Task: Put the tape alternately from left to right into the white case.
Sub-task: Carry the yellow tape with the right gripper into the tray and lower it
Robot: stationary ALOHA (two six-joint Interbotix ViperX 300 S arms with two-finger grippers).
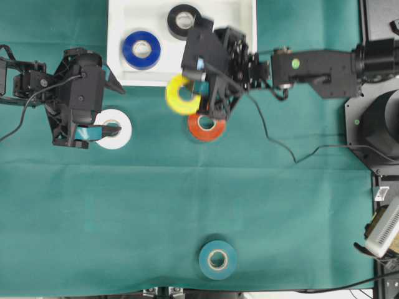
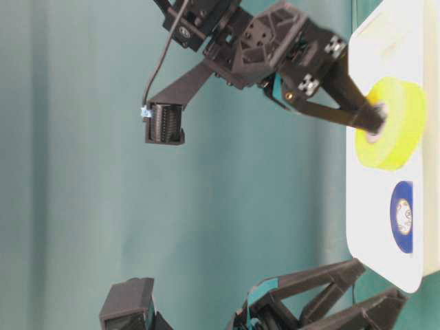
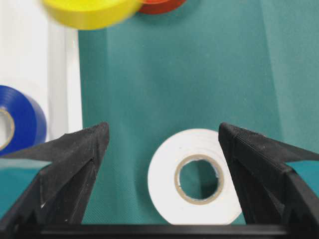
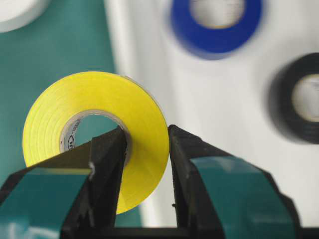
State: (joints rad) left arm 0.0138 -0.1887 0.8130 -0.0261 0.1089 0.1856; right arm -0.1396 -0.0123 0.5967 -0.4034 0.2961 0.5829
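Observation:
The yellow tape (image 1: 177, 99) hangs over the near edge of the white case, part over the green cloth, so it's too early for my right gripper to let go. It should first carry the tape about 8 cm across, farther into the white case, and lower it about 1 cm.
My right gripper (image 4: 146, 134) is shut on the yellow tape (image 4: 94, 129), one finger through its core and the other on the outer rim. The roll hangs over the near edge of the white case (image 1: 118, 25), part over the green cloth. In the case lie a blue tape (image 1: 141, 50) and a black tape (image 1: 184, 20). My left gripper (image 3: 162, 134) is open, with the white tape (image 3: 197, 177) flat on the cloth between its fingers, closer to the right one. A red tape (image 1: 206, 127) lies just below the right gripper (image 1: 198, 99). A teal tape (image 1: 217, 259) lies near the front edge.
A black cable (image 1: 280, 146) trails from the right arm across the cloth. Dark equipment (image 1: 380, 124) stands along the right side. The case's rim (image 3: 65, 74) runs close to my left gripper's left finger.

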